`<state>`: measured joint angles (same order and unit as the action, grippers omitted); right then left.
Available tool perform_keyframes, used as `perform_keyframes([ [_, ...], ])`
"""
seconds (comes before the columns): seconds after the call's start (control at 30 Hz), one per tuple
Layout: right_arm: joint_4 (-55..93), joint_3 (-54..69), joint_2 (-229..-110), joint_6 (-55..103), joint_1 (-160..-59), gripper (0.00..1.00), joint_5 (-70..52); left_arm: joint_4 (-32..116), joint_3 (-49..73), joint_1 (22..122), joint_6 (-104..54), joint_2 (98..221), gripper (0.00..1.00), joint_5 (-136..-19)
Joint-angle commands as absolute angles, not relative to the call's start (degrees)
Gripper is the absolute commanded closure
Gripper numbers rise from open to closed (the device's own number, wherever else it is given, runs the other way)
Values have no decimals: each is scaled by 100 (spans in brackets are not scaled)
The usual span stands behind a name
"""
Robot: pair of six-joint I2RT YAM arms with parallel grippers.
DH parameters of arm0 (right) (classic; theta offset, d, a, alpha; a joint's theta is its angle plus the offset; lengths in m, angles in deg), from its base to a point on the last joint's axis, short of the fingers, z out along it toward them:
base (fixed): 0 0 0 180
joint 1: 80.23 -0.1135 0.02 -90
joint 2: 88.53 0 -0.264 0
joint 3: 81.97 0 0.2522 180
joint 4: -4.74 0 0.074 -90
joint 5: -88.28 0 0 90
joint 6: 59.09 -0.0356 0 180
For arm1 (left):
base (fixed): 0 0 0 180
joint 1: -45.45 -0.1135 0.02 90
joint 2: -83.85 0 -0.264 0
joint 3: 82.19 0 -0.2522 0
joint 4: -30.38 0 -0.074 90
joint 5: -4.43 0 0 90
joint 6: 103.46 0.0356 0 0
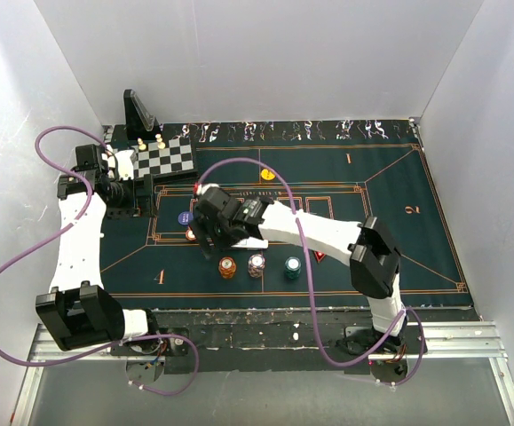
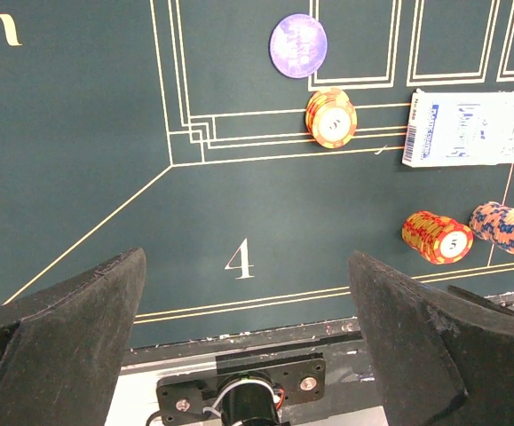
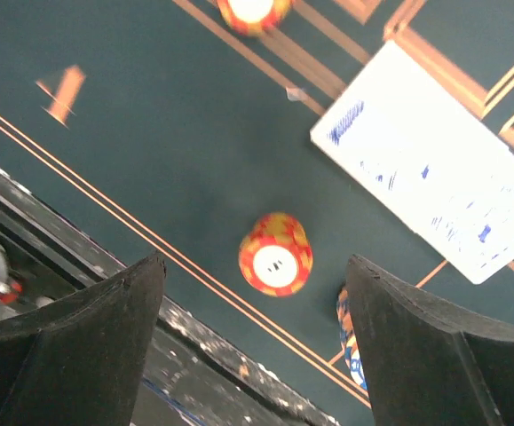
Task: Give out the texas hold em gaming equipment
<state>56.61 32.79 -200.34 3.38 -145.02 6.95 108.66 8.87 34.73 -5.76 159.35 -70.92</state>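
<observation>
The front orange stack needs to be grabbed next by my right gripper, by the rims of its top chips point(image 1: 227, 264) point(image 3: 276, 266), and the rest will stay free for other players.
On the green poker mat, an orange chip stack point(image 1: 227, 266), a whitish stack point(image 1: 257, 264) and a teal stack point(image 1: 292, 266) stand in a row near the front edge. Another orange stack point(image 1: 190, 233) sits by the purple disc point(image 1: 184, 216). The yellow disc point(image 1: 267, 174) lies farther back, and the red triangle marker point(image 1: 319, 256) lies right of the row. A white card box point(image 3: 434, 160) lies partly under my right arm. My right gripper point(image 3: 255, 266) hangs open and empty above the front orange stack point(image 3: 275, 254). My left gripper point(image 2: 246, 266) is wide open over the mat's "4", holding nothing.
A black-and-white chessboard point(image 1: 166, 158) with pawns and a black angled stand point(image 1: 138, 111) sit at the back left, close to my left wrist. White walls enclose the table. The mat's front edge runs just behind the arm bases, and a metal rail point(image 1: 452, 337) runs under them.
</observation>
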Motion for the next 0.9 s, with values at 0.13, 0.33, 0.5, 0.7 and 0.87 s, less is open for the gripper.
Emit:
perform_keyframes([
  [0.13,5585,2320,-19865,208,-14694,10,531,11033,565,3446,-582,15715,2,-6826],
  [0.33,5629,2320,-20032,181,-14694,9,593,11059,539,3438,-555,15680,2,-6817],
  [0.5,5603,2373,-20208,190,-14702,8,435,11068,539,3455,-511,15662,2,-6835],
  [0.7,5550,2434,-20436,181,-14702,7,277,11094,539,3446,-485,15662,2,-6835],
  [0.87,5620,2592,-20621,190,-14711,9,259,11094,521,3446,-476,15662,2,-6852],
])
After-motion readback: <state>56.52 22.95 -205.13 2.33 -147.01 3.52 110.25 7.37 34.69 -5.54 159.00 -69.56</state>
